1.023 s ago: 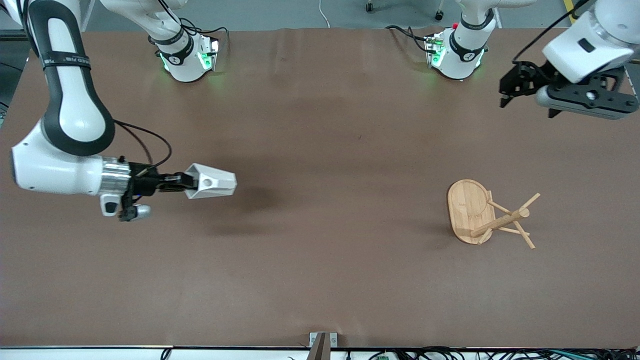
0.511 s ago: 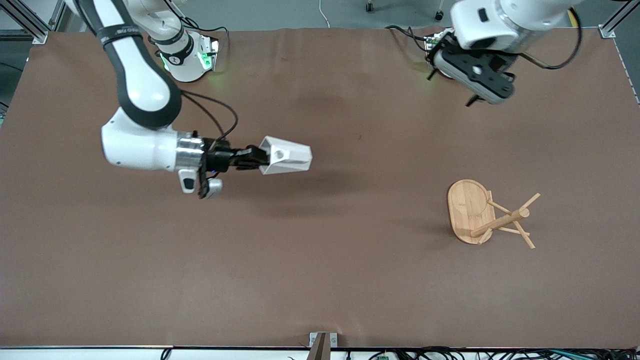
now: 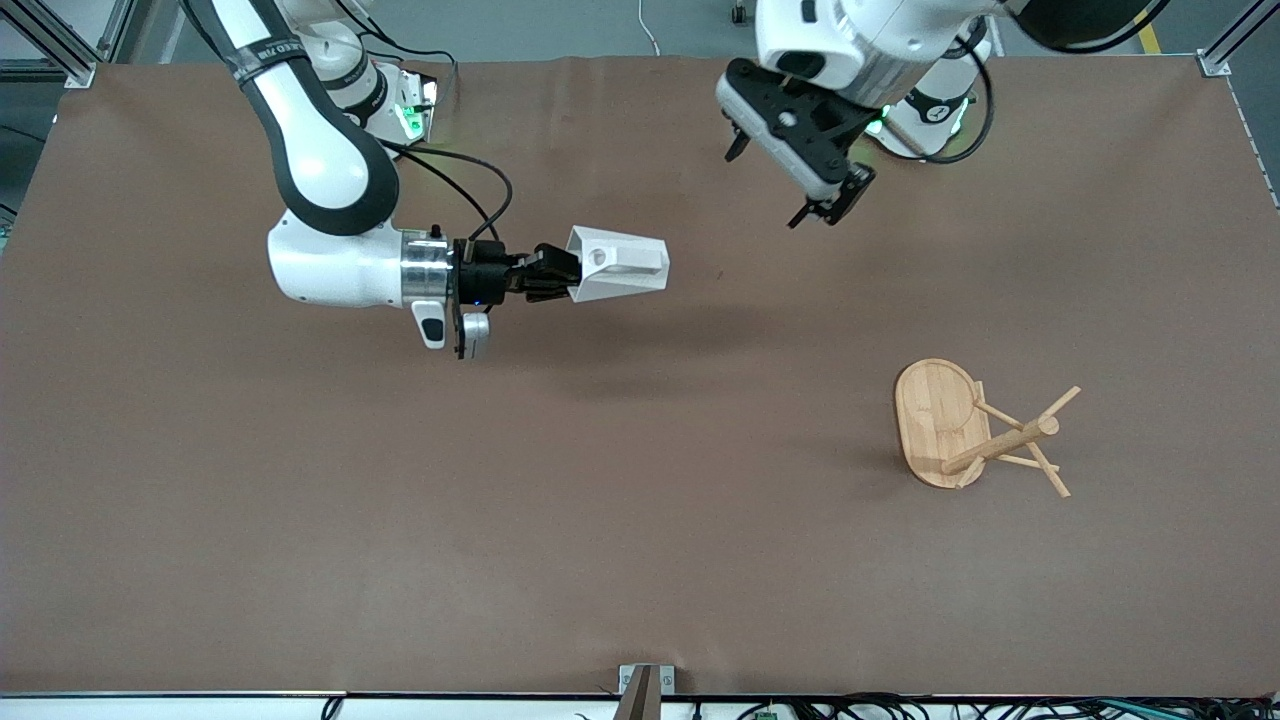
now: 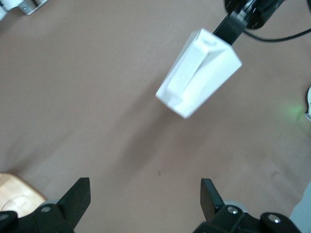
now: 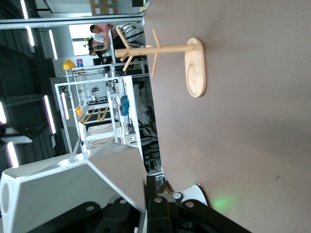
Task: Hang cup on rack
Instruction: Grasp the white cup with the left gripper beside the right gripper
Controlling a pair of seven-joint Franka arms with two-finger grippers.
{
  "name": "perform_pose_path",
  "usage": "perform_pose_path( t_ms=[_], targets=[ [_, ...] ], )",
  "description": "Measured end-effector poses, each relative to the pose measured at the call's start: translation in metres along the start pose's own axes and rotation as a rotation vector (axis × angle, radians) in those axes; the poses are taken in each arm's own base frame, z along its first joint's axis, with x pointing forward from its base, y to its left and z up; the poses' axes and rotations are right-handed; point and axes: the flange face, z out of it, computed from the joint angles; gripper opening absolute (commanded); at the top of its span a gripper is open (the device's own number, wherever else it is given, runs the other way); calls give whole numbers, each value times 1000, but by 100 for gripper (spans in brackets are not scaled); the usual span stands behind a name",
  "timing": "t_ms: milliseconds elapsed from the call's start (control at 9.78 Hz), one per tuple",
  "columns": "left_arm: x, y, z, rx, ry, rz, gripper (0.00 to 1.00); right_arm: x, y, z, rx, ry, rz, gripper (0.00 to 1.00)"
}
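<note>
The white faceted cup's round hole should stay free to hang on the rack, so my left gripper should grab the cup's base end.
My right gripper [image 3: 545,276] is shut on the rim of the white faceted cup [image 3: 620,266] and holds it sideways in the air over the middle of the table, with the handle's round hole facing up. In the right wrist view the cup [image 5: 73,189] fills the corner by my fingers [image 5: 151,191]. The bamboo rack [image 3: 985,432] stands upright on its oval base toward the left arm's end, nearer the front camera; it also shows in the right wrist view [image 5: 160,51]. My left gripper [image 3: 765,188] hangs open and empty over the table near its own base. Its wrist view shows the cup [image 4: 199,73] ahead of its fingers [image 4: 80,194].
The brown table top [image 3: 640,520] carries only the rack. The two arm bases [image 3: 380,110] stand along the edge farthest from the front camera. A corner of the rack's base [image 4: 14,194] shows in the left wrist view.
My right arm has carried the cup from its own end toward the table's middle. My left arm has swung in from its end to over the table near its base.
</note>
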Motion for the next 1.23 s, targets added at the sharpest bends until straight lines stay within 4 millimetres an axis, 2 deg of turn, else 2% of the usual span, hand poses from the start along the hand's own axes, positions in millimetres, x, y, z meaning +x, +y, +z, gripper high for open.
perform_pose_path(
  t_ms=[307,614,920,1227],
  targets=[
    [31,25,40,-53,40,110,100,-12,13,6,26,10,-132,1],
    [44,39,80,-106,1,248,100,-17,19,7,56,34,-168,1],
    [46,55,89,-110,-6,396,100,-22,4,9,79,44,-180,1],
    [47,51,97,-112,-11,535,100,-27,-10,9,83,55,-200,1]
  ],
)
